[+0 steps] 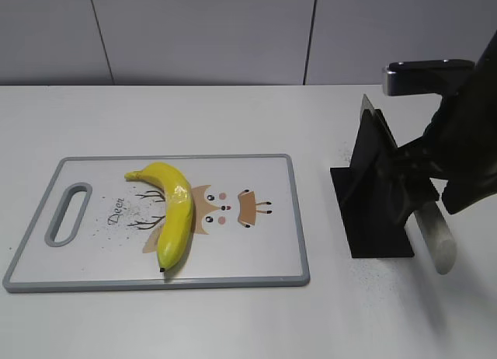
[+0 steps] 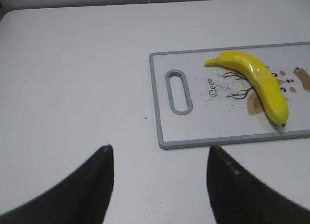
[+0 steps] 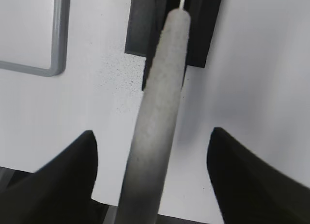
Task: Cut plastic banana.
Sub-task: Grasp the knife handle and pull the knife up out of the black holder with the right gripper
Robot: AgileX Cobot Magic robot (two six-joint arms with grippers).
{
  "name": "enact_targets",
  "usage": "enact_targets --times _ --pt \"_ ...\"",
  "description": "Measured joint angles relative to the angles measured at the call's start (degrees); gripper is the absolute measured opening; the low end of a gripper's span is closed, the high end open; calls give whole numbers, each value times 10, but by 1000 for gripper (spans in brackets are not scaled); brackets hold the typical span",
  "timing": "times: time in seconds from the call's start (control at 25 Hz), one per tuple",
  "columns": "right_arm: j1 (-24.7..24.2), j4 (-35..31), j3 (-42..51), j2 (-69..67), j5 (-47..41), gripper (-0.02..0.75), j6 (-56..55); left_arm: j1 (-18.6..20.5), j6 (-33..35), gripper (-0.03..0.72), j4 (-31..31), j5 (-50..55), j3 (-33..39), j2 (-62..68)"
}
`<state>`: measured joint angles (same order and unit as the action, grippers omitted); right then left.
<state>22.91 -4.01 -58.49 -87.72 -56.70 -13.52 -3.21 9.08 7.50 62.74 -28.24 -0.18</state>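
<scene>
I need to grab the knife with my right gripper next by its grey handle (image 1: 435,236) sticking out, because the knife's blade is between the sides of the black holder.
The plastic banana (image 1: 172,211) lies whole on the white cutting board (image 1: 264,250), curved, with its dark tip towards the front edge. It also shows in the left wrist view (image 2: 261,83). A knife with a grey handle (image 1: 435,236) stands in a black holder (image 1: 371,219) to the right of the board. My right gripper (image 3: 152,136) is open, with its jaws on either side of the knife handle (image 3: 160,103) and not touching it. My left gripper (image 2: 160,148) is open and empty, above the table by the board's handle corner. It is out of the exterior view.
The cutting board has a grey rim (image 2: 155,103), a slot handle (image 2: 178,91) at its left end and a deer drawing under the banana. Dark specks lie on the board and around the holder. A grey wall stands behind the white table (image 1: 233,320).
</scene>
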Motion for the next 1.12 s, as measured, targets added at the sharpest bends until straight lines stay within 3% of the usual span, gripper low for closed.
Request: enact_targets --times 0.24,0.36,0.4,1.12 --pt "0 0 2 -37 3 396 -20 0 0 588 0 0 0 0" --pt "0 -3 2 -41 0 188 -24 0 0 588 0 0 0 0" --pt "0 -4 2 -41 -3 160 -32 0 0 588 0 0 0 0" --pt "0 9 -33 78 -25 159 -42 0 0 588 0 0 0 0"
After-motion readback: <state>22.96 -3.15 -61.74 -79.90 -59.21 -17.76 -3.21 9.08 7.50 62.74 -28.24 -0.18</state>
